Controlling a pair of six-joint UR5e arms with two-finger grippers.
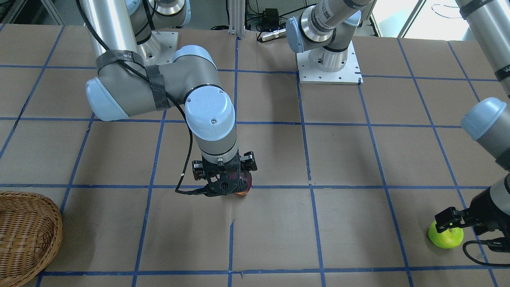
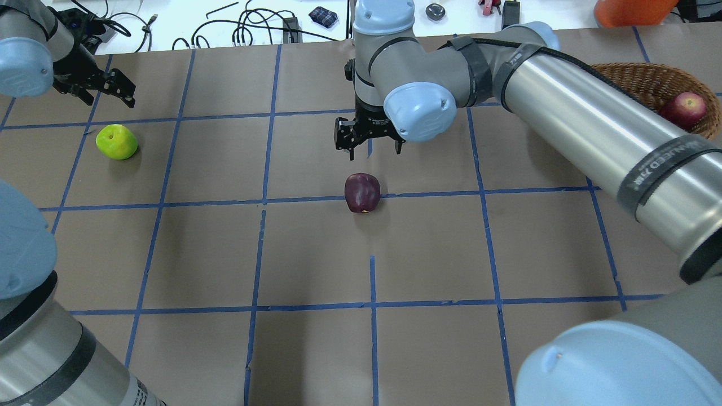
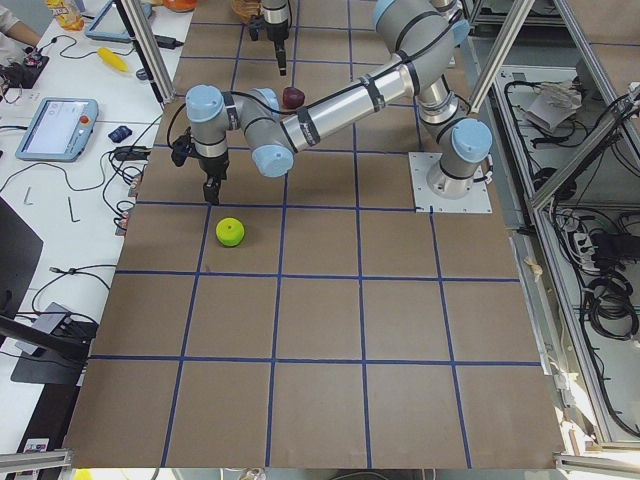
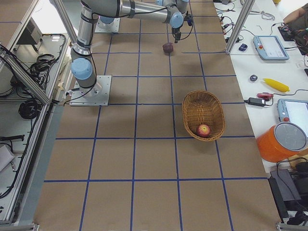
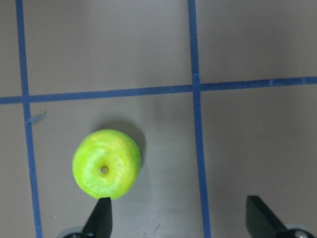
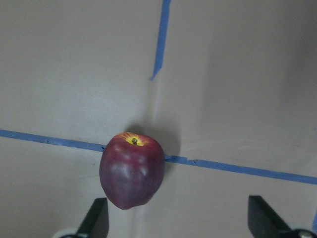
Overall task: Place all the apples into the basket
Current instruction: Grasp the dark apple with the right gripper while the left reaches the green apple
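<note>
My left gripper grabs the yellow-green apple by its round body (image 1: 443,237) next, to set it down on the middle of the table for my right gripper.
The dark maroon apple (image 2: 362,193) lies on the paper-covered table on a blue tape line. My right gripper (image 2: 370,148) hovers open above it. In the right wrist view the apple (image 6: 131,170) sits towards the left fingertip (image 6: 96,218), not between the jaws. The yellow-green apple (image 2: 117,141) lies at the far left. My left gripper (image 2: 107,97) is open above it, and in the left wrist view the apple (image 5: 106,163) is just ahead of the left fingertip (image 5: 101,215). The red apple (image 2: 683,110) lies inside the wicker basket (image 2: 637,76).
The basket (image 1: 24,235) stands near the table's edge on my right side. The right arm's long link (image 2: 592,135) spans the space in front of it. Cables and small tools (image 2: 248,25) lie on the white bench beyond the table.
</note>
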